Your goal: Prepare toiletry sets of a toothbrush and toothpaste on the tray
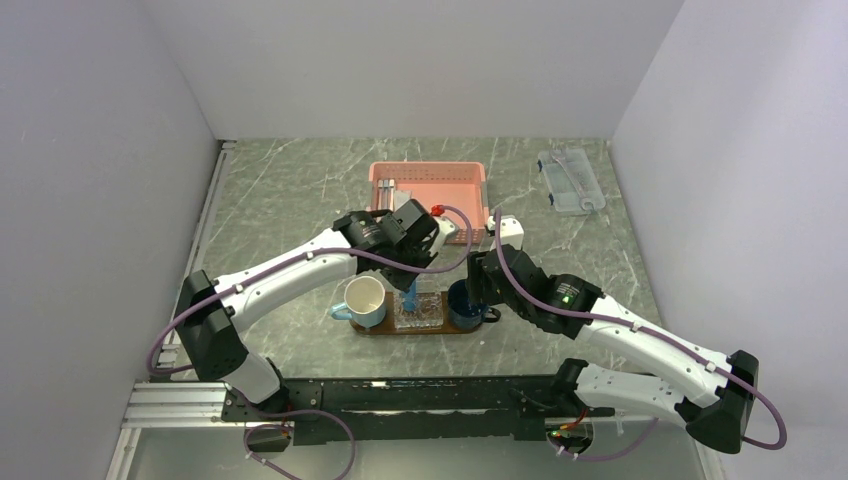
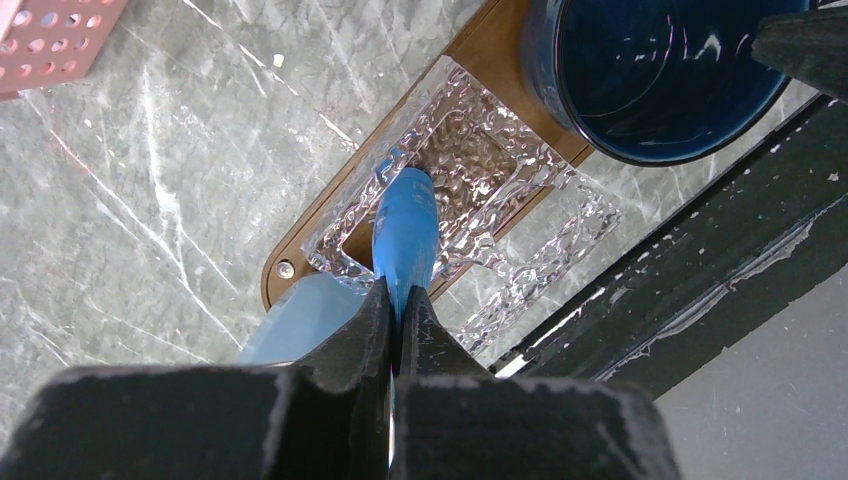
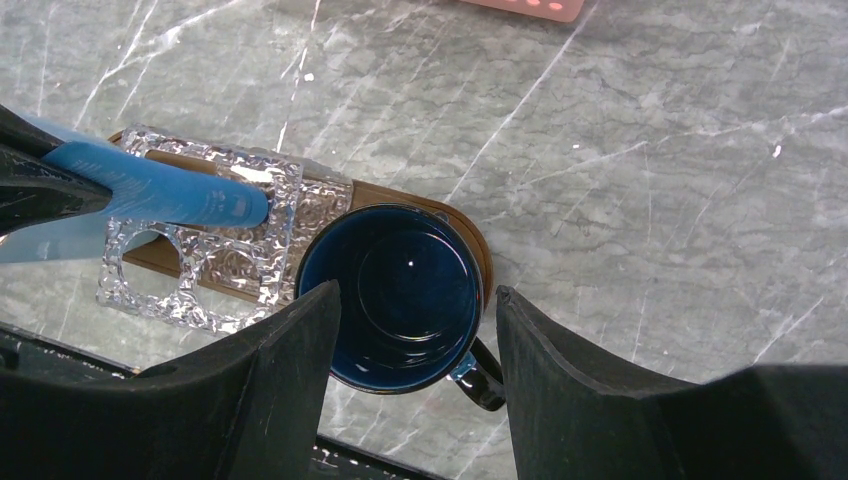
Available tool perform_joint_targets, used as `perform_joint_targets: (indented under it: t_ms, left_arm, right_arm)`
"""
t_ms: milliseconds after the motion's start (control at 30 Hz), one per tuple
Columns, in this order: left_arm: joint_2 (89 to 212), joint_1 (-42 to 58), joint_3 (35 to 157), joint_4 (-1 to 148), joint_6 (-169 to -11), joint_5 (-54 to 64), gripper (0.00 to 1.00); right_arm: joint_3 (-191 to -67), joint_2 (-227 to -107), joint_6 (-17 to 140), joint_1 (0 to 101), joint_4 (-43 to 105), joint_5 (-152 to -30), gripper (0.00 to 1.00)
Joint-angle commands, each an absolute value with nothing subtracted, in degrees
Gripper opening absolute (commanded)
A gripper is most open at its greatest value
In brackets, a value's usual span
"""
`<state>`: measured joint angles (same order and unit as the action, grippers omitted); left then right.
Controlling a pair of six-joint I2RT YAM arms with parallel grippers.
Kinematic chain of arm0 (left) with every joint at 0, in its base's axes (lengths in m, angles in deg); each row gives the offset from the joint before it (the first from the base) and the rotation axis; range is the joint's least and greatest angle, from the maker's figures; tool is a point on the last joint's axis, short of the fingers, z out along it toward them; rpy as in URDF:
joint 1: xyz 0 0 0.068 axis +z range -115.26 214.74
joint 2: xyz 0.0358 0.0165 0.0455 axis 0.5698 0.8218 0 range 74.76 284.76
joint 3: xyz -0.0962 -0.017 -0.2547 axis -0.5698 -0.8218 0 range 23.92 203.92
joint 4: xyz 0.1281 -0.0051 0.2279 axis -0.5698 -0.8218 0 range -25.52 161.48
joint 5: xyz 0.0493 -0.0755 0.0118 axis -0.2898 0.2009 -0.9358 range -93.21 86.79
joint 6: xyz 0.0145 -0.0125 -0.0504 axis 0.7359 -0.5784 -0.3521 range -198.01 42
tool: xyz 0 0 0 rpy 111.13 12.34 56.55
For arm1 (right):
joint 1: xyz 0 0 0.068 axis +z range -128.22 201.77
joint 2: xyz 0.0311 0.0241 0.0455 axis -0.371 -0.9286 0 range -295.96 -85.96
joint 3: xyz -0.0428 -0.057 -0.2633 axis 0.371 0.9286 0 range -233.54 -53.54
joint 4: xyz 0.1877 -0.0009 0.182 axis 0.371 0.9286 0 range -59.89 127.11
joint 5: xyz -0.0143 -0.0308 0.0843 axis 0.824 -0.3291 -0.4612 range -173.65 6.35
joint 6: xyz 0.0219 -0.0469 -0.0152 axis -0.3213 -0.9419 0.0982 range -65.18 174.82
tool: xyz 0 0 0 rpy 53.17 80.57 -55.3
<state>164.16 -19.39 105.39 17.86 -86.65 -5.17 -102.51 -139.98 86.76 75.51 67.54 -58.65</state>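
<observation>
The cap end sits in the clear textured holder's opening, so it is time for my left gripper to release the blue toothpaste [image 2: 405, 225] now. The toothpaste would end standing inside the holder.
The dark wooden tray [image 1: 385, 329] lies near the front edge and carries a pale blue mug [image 1: 363, 300], a clear textured holder with several openings [image 1: 420, 314] and a dark blue mug [image 1: 465, 306]. My left gripper [image 2: 397, 308] is shut on the flat end of the blue toothpaste [image 2: 405, 225], whose cap end points down into the holder [image 2: 470, 165]. Just above the dark blue mug [image 3: 400, 285] hangs my right gripper [image 3: 415, 292], open, with nothing between its fingers. No toothbrush is clearly visible; some pale slim items [image 1: 386, 194] lie in the pink basket.
A pink slotted basket [image 1: 430, 185] stands behind the tray, close to both wrists. A clear plastic box [image 1: 570, 180] sits at the back right. The black frame rail [image 1: 400, 400] runs along the near table edge.
</observation>
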Motion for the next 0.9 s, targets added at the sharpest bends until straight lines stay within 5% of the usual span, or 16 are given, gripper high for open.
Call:
perform_joint_targets:
  t_ms: [0, 333, 867]
  left_arm:
    - [161.9, -19.9, 105.2, 19.1, -86.3, -7.3, 0.0]
    - [160.9, -20.2, 105.0, 19.3, -86.3, -7.8, 0.26]
    - [157.2, -20.3, 106.5, 19.9, -85.6, -6.1, 0.54]
  right_arm:
    - [-102.1, -139.3, 87.1, 75.5, 65.3, -58.7, 0.61]
    - [-102.2, -139.3, 87.1, 75.5, 65.3, -58.7, 0.61]
    - [-105.3, -139.4, 86.2, 75.4, 66.0, -58.8, 0.61]
